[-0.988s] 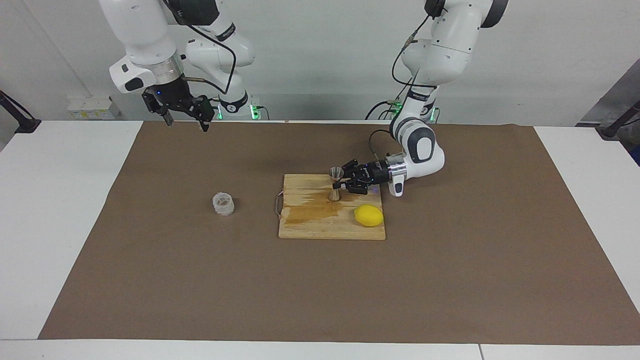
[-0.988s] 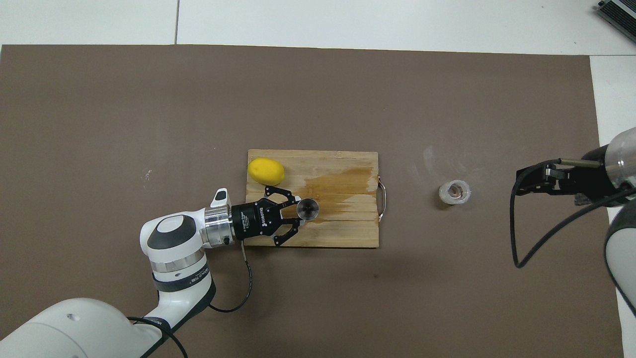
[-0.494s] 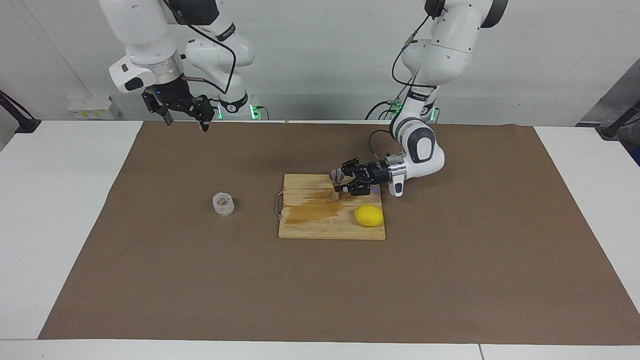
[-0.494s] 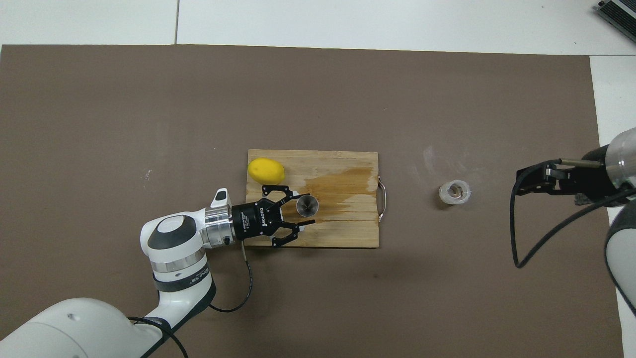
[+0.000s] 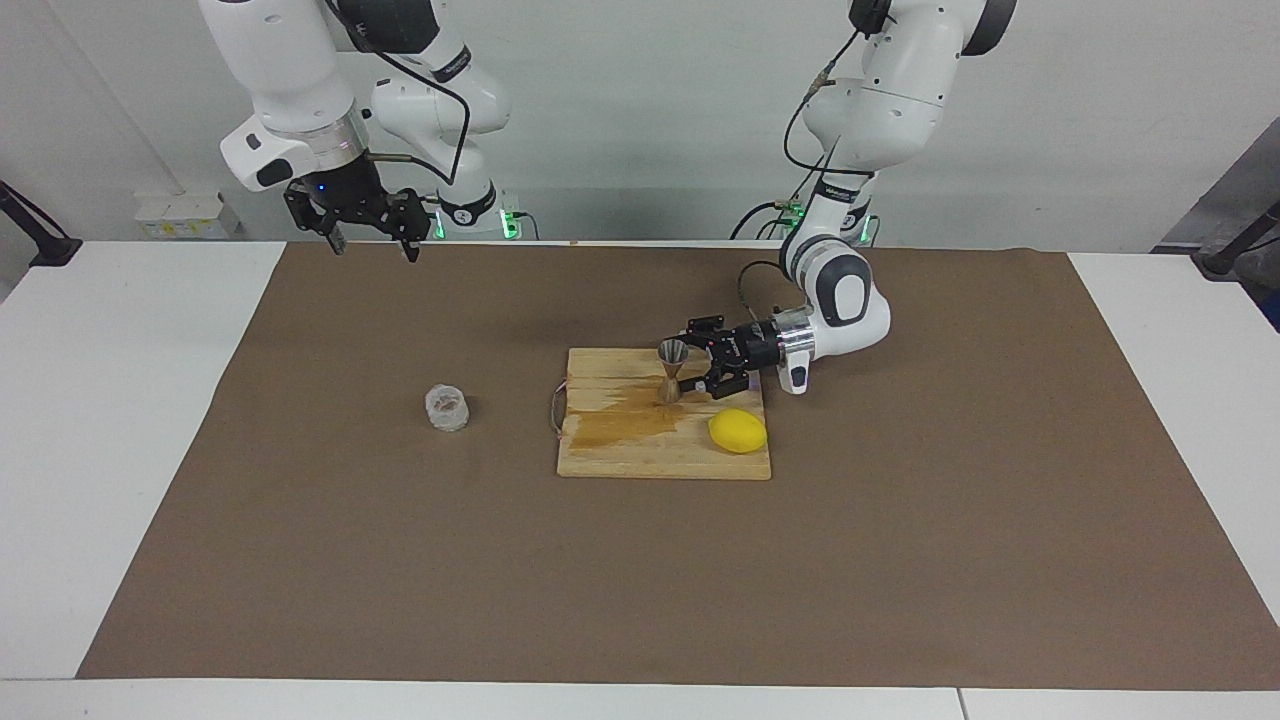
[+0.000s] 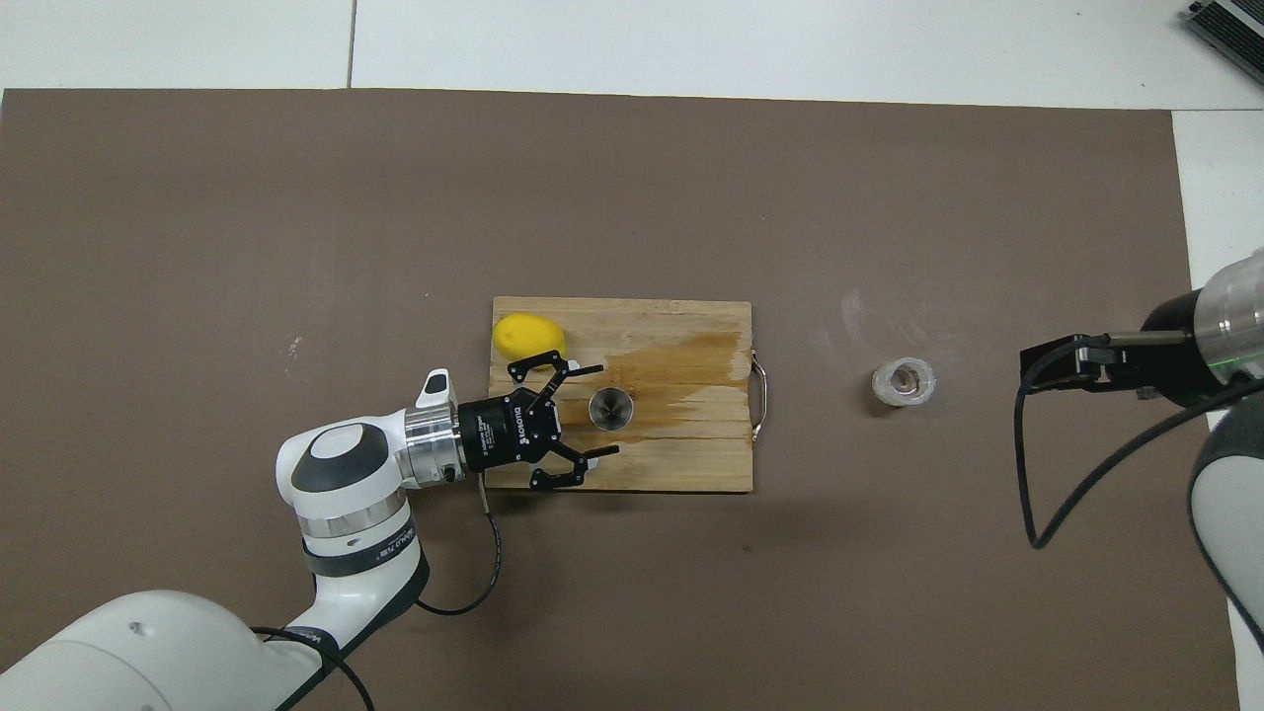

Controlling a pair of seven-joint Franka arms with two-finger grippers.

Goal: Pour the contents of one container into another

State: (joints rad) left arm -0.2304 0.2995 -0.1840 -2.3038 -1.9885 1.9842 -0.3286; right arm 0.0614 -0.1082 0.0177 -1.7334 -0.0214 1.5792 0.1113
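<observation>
Next, my right gripper grabs the sides of the squat clear glass cup [image 5: 447, 408], to pour between the containers.
The steel jigger [image 5: 671, 370] [image 6: 610, 409] stands upright on the wooden cutting board [image 5: 640, 455] [image 6: 691, 326]. My left gripper [image 5: 697, 355] [image 6: 598, 411] lies low and level beside it, open, one finger on each side of the jigger and neither touching it. The squat clear glass cup [image 5: 447, 408] [image 6: 903, 382] stands alone on the brown mat, toward the right arm's end. My right gripper [image 5: 373, 250] [image 6: 1062, 365] hangs open and empty, high over the mat's edge by its own base.
A yellow lemon [image 5: 738, 431] [image 6: 528, 336] lies on the board, close to the left gripper's fingers. A wet brown stain spreads across the board beside the jigger. A metal handle [image 6: 758, 400] sticks out of the board's end toward the cup.
My left gripper has opened and let go of the jigger, which now stands free, and has drawn back slightly. The right gripper has shifted a little.
</observation>
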